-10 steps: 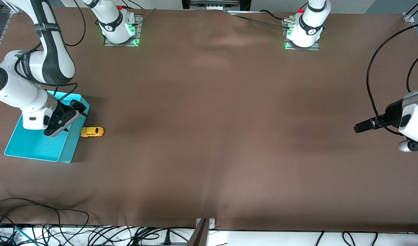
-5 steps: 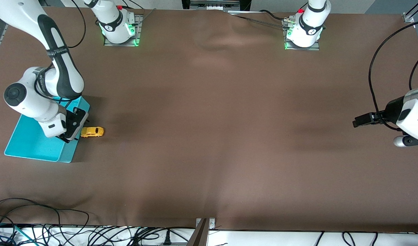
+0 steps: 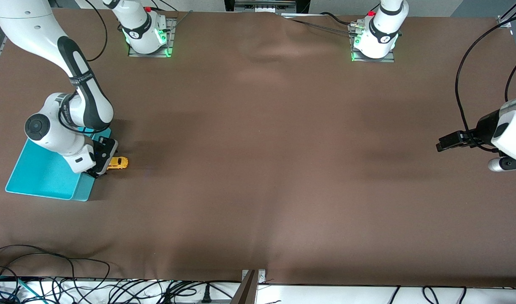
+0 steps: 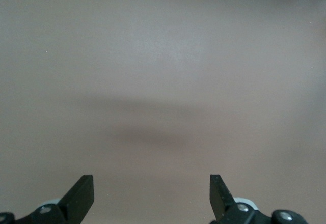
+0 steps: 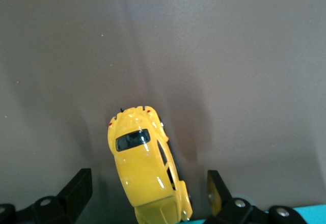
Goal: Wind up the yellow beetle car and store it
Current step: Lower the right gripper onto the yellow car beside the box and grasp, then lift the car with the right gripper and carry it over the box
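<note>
My right gripper's open fingers are beside the yellow beetle car's lower body (image 5: pixel 158 198), ready to close.
The yellow beetle car (image 3: pixel 118 162) stands on the brown table right beside the turquoise bin (image 3: pixel 38 177), on the side toward the left arm's end. My right gripper (image 3: pixel 102 164) hangs low over the car's end nearest the bin. In the right wrist view it (image 5: pixel 147 183) is open, and the car (image 5: pixel 145 168) lies between the two black fingers (image 5: pixel 76 191), touching neither. My left gripper (image 3: pixel 446 141) waits in the air over the left arm's end of the table. It (image 4: pixel 151 196) is open over bare cloth.
The bin's rim (image 5: pixel 305 215) shows at the edge of the right wrist view, close to one finger. The brown cloth (image 3: pixel 262 169) has wrinkles. Cables (image 3: pixel 51 278) lie along the table edge nearest the front camera.
My right gripper has swung from over the bin to the car and come down around its end. The left gripper has drifted slightly toward the robots' bases. The car has not moved.
</note>
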